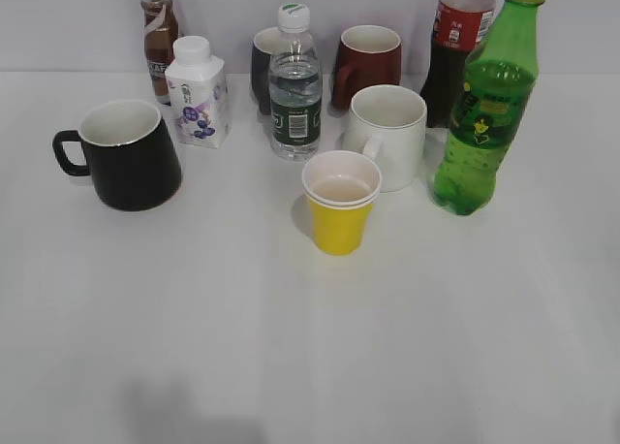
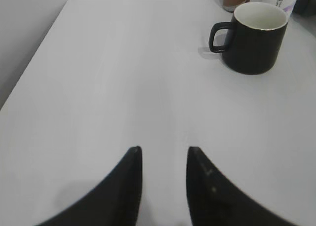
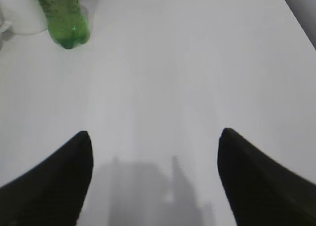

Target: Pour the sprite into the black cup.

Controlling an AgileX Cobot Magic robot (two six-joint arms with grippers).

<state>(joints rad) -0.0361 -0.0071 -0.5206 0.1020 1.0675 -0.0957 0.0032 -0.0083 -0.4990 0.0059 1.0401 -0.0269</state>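
Note:
The cup needs to be held ready for the sprite point(image 1: 487, 114), so my left gripper will grab its loop handle point(image 1: 70, 151) next.
The sprite point(image 1: 487, 114), a tall green bottle with a green cap, stands upright at the right of the table; its base shows at the top left of the right wrist view point(image 3: 64, 18). The black cup point(image 1: 126, 153), white inside with its handle to the left, stands at the left; it also shows at the top right of the left wrist view point(image 2: 254, 36). My left gripper point(image 2: 163, 149) is open and empty above bare table, short of the cup. My right gripper point(image 3: 155, 134) is wide open and empty, well short of the sprite. Neither gripper shows in the exterior view.
A yellow paper cup point(image 1: 339, 211) stands in the middle with a white mug point(image 1: 387, 134) behind it. A clear water bottle point(image 1: 294, 85), milk carton point(image 1: 198, 90), brown drink bottle point(image 1: 158, 32), dark mug point(image 1: 263, 66), dark red mug point(image 1: 368, 61) and cola bottle point(image 1: 455, 47) line the back.

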